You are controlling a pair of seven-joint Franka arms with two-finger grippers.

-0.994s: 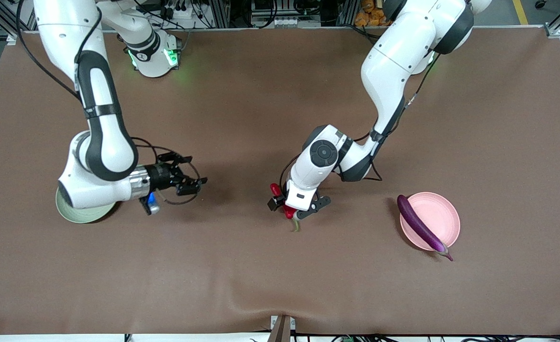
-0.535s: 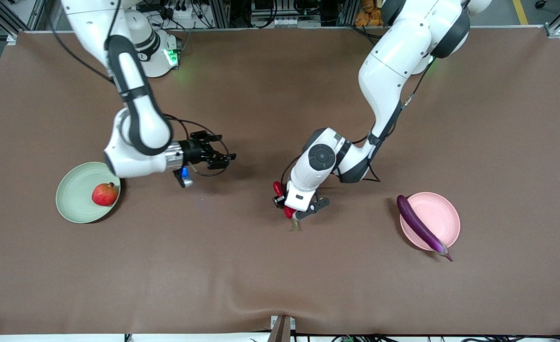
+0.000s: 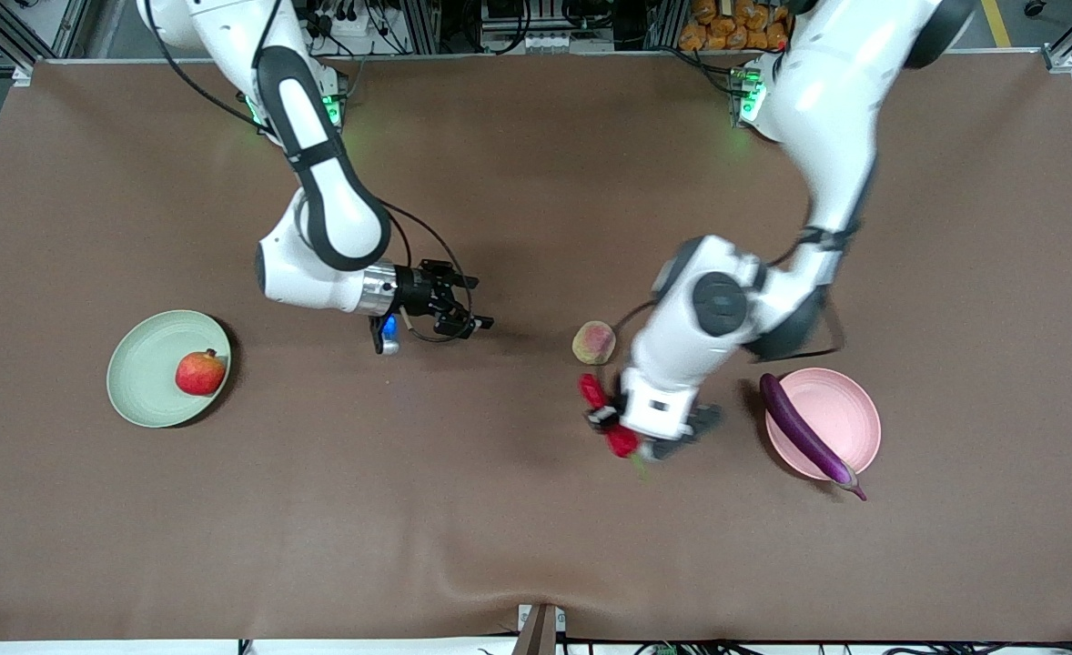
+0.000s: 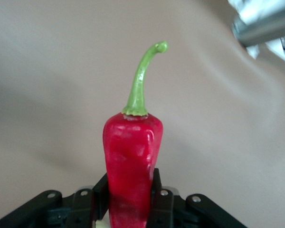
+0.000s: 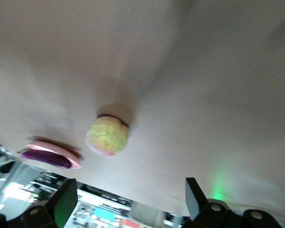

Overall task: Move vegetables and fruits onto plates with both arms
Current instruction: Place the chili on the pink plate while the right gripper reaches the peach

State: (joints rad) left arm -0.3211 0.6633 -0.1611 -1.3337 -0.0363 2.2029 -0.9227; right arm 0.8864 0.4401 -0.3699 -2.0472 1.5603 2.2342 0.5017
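The robot needs to transfer the yellow-green fruit to the pale green plate [image 3: 145, 375], so the right gripper will next grab the fruit by its round middle [image 3: 593, 343].
My left gripper [image 3: 622, 435] is shut on the red chili pepper [image 3: 607, 417] and holds it above the table between the yellow-green fruit [image 3: 594, 343] and the pale pink plate [image 3: 834, 428]. In the left wrist view the pepper [image 4: 132, 164] stands between the fingers, green stem outward. The purple eggplant [image 3: 807, 435] lies across the pink plate's rim. The red pomegranate [image 3: 201, 372] sits in the pale green plate [image 3: 145, 375]. My right gripper [image 3: 465, 305] is open and empty over the table's middle; its wrist view shows the yellow-green fruit [image 5: 107, 136] and the pink plate [image 5: 61, 153].
The brown table cloth [image 3: 463, 509] has a raised fold near the front edge. The arm bases with green lights [image 3: 745, 91] stand along the table's back edge.
My left gripper has lifted the chili pepper and carried it toward the pink plate, uncovering the yellow-green fruit. My right gripper has moved from the green plate toward the table's middle.
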